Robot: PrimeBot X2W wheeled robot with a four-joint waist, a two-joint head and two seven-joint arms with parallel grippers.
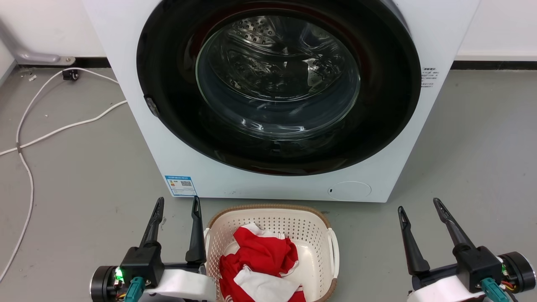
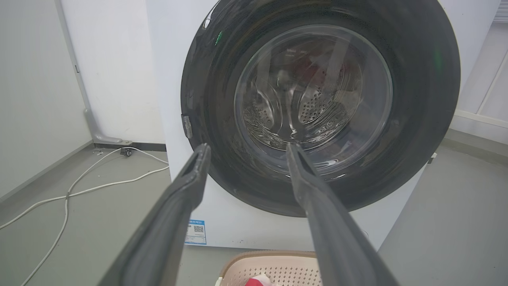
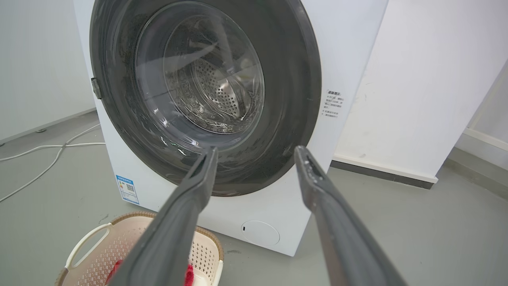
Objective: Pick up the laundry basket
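Note:
The basket's body is far wider than the left gripper's open fingers, so the left gripper should next grab the basket by its slim white side handle [image 1: 207, 241].
The laundry basket [image 1: 312, 235] is cream-white and perforated, with a brown rim and white side handles. It stands on the floor just before the washing machine [image 1: 201, 176], holding red and white cloth [image 1: 260, 256]. My left gripper [image 1: 177, 203] is open just left of the basket, its inner finger close beside the left handle. My right gripper [image 1: 419, 204] is open well to the basket's right, apart from it. The basket's far rim [image 2: 270, 256] lies low between the left gripper's [image 2: 248, 149] fingers. Off to the lower left of the right gripper [image 3: 256, 151] sits the basket [image 3: 99, 246].
The washing machine's round glass door [image 1: 277, 79] is shut. White cables [image 1: 42, 134] trail over the grey floor at the left. A white wall with a dark skirting [image 1: 495, 65] runs behind, and bare floor lies to the machine's right.

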